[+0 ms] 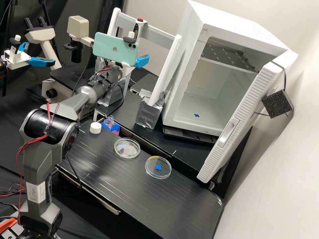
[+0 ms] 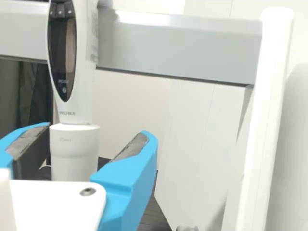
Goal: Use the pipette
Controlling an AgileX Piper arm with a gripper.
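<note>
Next, my gripper grabs the pipette by its wide lower body [image 2: 73, 153], hanging below, since the rack's grey crossbar [image 2: 178, 47] runs close behind the pipette's upper body.
In the high view the gripper [image 1: 142, 61] is at the white rack, partly hidden behind a phone on the arm. The pipette [image 1: 136, 29], with a red top, hangs upright at the rack's grey crossbar. The wrist view has the white pipette [image 2: 73, 151] between the blue fingers of the gripper [image 2: 95, 131], which stand open, with a clear gap on one side. A bottle of pink liquid [image 1: 109, 122] sits in a blue holder, its white cap [image 1: 95, 127] beside it on the bench. Two clear dishes [image 1: 127, 148] [image 1: 158, 167] lie farther along the bench.
The rack's crossbar [image 2: 183, 45] and white post [image 2: 269, 106] stand beside the gripper. A white incubator [image 1: 196, 103] has its door [image 1: 239, 122] swung out over the bench. Behind the arm are a microscope [image 1: 78, 28] and a second arm's blue-fingered gripper [image 1: 41, 61].
</note>
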